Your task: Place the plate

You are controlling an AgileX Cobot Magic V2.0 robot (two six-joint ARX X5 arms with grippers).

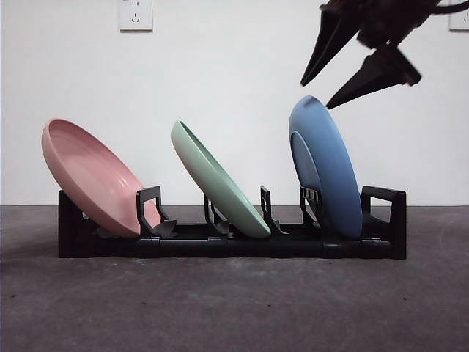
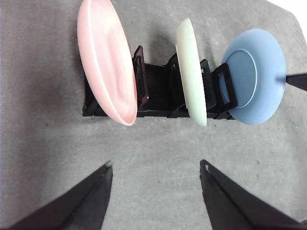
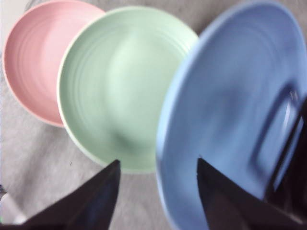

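My right gripper grabs the blue plate (image 1: 330, 165) by its rim (image 1: 311, 101) next, to lift it out of the black rack and place it.
Three plates stand tilted in a black rack (image 1: 220, 246): a pink plate (image 1: 91, 180) at the left, a green plate (image 1: 220, 183) in the middle and a blue plate (image 1: 330, 165) in the right slot. My right gripper (image 1: 315, 95) hangs open just above the blue plate's top edge, holding nothing. In the right wrist view the right gripper (image 3: 158, 161) straddles the blue plate's (image 3: 230, 110) rim with its jaws spread apart from it. My left gripper (image 2: 156, 164) is open and empty over the table in front of the rack (image 2: 158, 96).
A dark grey table (image 1: 234, 308) carries the rack, with a white wall behind and a socket (image 1: 135, 15) high on it. A tip of the right gripper (image 2: 297, 80) shows beside the blue plate (image 2: 252, 76) in the left wrist view.
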